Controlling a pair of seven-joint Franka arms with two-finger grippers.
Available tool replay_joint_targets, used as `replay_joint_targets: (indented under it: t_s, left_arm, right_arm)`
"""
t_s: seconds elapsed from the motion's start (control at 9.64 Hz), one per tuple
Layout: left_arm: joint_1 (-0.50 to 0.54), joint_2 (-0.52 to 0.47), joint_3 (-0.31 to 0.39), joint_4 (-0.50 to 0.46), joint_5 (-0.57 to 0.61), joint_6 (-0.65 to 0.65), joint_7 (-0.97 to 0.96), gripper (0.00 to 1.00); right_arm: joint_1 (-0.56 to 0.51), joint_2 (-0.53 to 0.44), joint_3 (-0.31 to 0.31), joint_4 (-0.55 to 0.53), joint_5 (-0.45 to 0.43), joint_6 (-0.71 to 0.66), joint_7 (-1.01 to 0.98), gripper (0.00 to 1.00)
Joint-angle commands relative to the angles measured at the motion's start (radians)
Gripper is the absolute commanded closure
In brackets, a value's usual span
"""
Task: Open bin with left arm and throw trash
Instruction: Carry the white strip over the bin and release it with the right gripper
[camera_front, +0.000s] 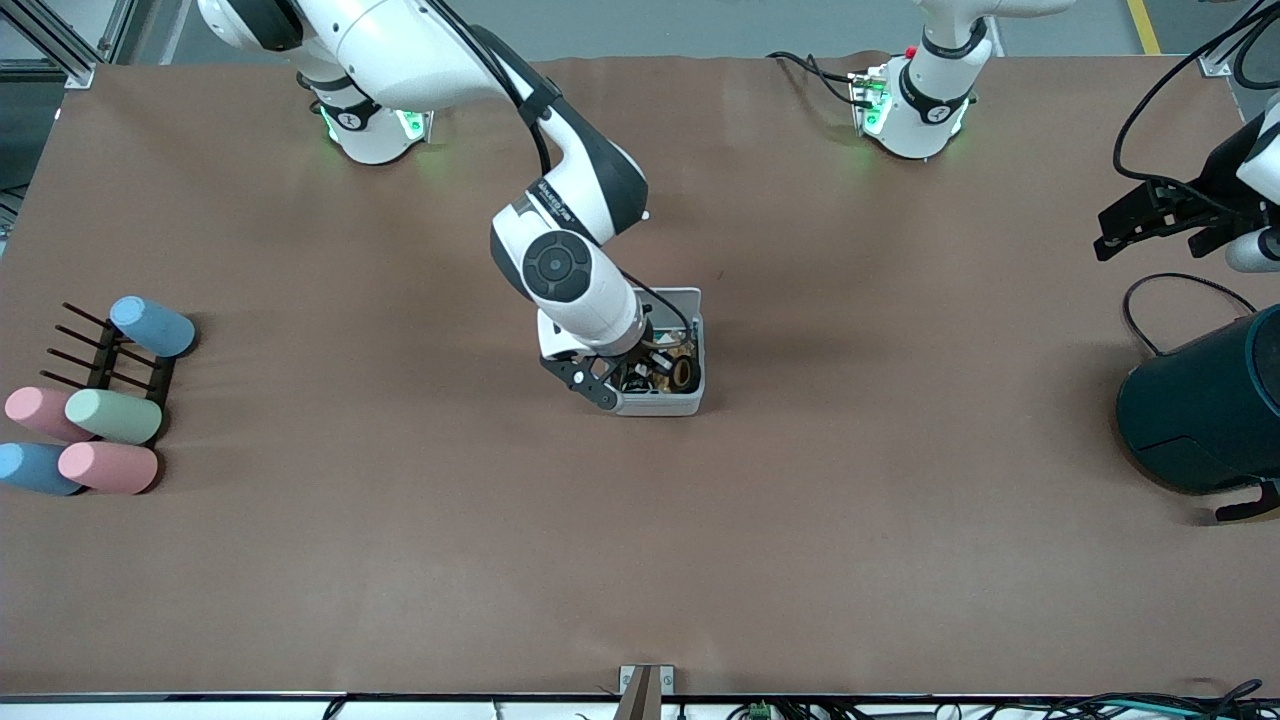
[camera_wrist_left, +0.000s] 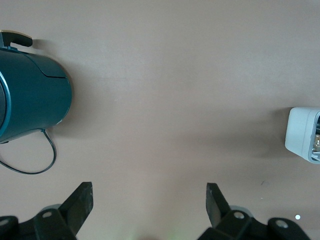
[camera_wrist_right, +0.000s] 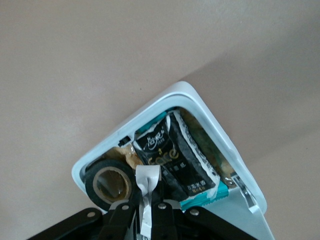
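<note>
The short white piece (camera_wrist_right: 148, 182) hangs inside the bin's rim in the wrist view, over what is in the bin, so the right gripper needs to let go of the piece.
The small white-grey bin (camera_front: 663, 405) stands open at the middle of the table; it also shows in the right wrist view (camera_wrist_right: 150, 107) and at the edge of the left wrist view (camera_wrist_left: 301, 132). Inside lie a crumpled black wrapper (camera_wrist_right: 172, 155) and a dark tape roll (camera_wrist_right: 111, 184), which also shows in the front view (camera_front: 684, 373). My right gripper (camera_front: 625, 377) hangs over the bin, shut (camera_wrist_right: 146, 212) on the short white piece (camera_wrist_right: 148, 182). My left gripper (camera_front: 1105, 232) is open and empty (camera_wrist_left: 150, 197), over the table at the left arm's end.
A large dark teal cylindrical container (camera_front: 1205, 405) lies at the left arm's end, with a thin black cable (camera_front: 1170, 290) beside it; it shows in the left wrist view too (camera_wrist_left: 30, 97). Several pastel cylinders (camera_front: 100, 420) and a dark rack (camera_front: 110, 360) lie at the right arm's end.
</note>
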Motion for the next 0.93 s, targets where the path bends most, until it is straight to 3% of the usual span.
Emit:
replay_joint_targets:
  t_s: [0.0,0.21,0.62,0.83]
  left_arm:
    - [0.004,0.013,0.002,0.027,-0.017,-0.004,-0.009,0.0]
    - [0.002,0.012,0.002,0.027,-0.01,-0.004,-0.009,0.0]
    - [0.004,0.013,0.004,0.027,-0.01,-0.004,-0.012,0.0]
    - [0.002,0.013,0.004,0.027,-0.01,-0.004,-0.017,0.0]
  right_arm:
    - [0.005,0.014,-0.01,0.022,0.002,-0.006,0.01,0.63]
    - [0.008,0.012,-0.01,0.022,-0.007,-0.006,0.01,0.52]
    - [-0.005,0.014,-0.01,0.024,-0.006,-0.003,0.01,0.48]
    - [-0.008,0.017,-0.01,0.024,-0.003,0.064,0.01,0.44]
